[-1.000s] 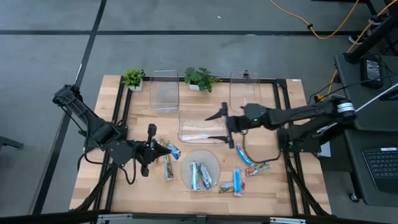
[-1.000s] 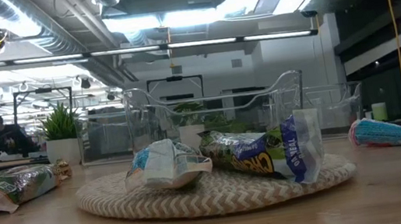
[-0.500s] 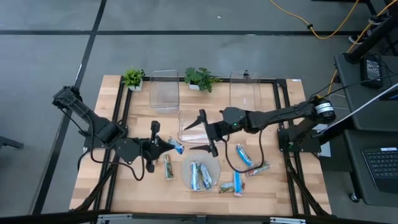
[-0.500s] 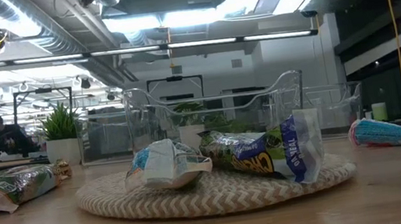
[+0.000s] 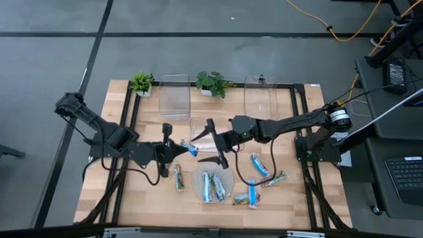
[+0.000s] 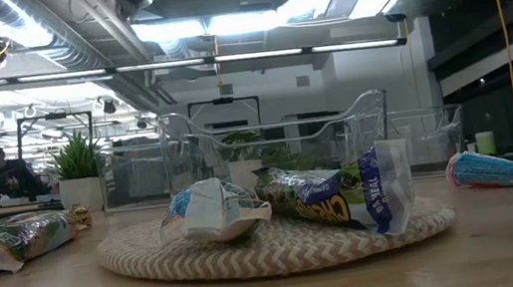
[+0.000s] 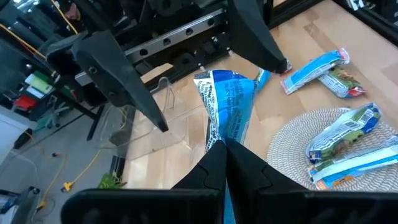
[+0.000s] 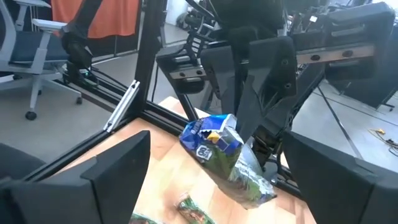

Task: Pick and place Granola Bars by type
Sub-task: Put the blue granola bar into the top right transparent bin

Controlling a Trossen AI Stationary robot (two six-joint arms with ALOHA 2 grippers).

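Note:
My right gripper grabs the blue granola bar by its free crumpled end [image 5: 192,149] next, to sort it into its bin [image 5: 260,99].
My left gripper [image 5: 178,151] is shut on a blue-wrapped granola bar [image 5: 190,148], held in the air over the table's middle. My right gripper [image 5: 213,143] is open and faces it. Its two fingers stand on either side of the bar's free end [image 8: 214,140] without touching. Other bars lie flat: two on the round woven mat [image 5: 225,173], a greenish one [image 5: 178,177] left of the mat, a blue one [image 5: 259,165], a red/green one [image 5: 275,178], and more [image 5: 248,195] near the front edge. My left gripper pinches the blue bar by one end [image 7: 217,142] between its two fingers. The fingers come roughly level from the table's left and lie along the bar. The bar is lifted clear and sticks out past the fingertips toward my right gripper, its free end [image 7: 231,87] crumpled.
Three clear plastic bins stand behind the work area: one at far left [image 5: 175,96], one at far right [image 5: 260,96], one in the middle [image 5: 201,135] right behind the grippers. Two small potted plants [image 5: 141,83] [image 5: 213,83] sit at the far edge. A black cable [image 5: 254,177] loops over the table.
My left gripper has carried the blue bar a little rightward toward the centre. My right gripper has swept toward the table's left, from beside the middle bin to the bar, staying open, until its fingers flank the bar's free end.

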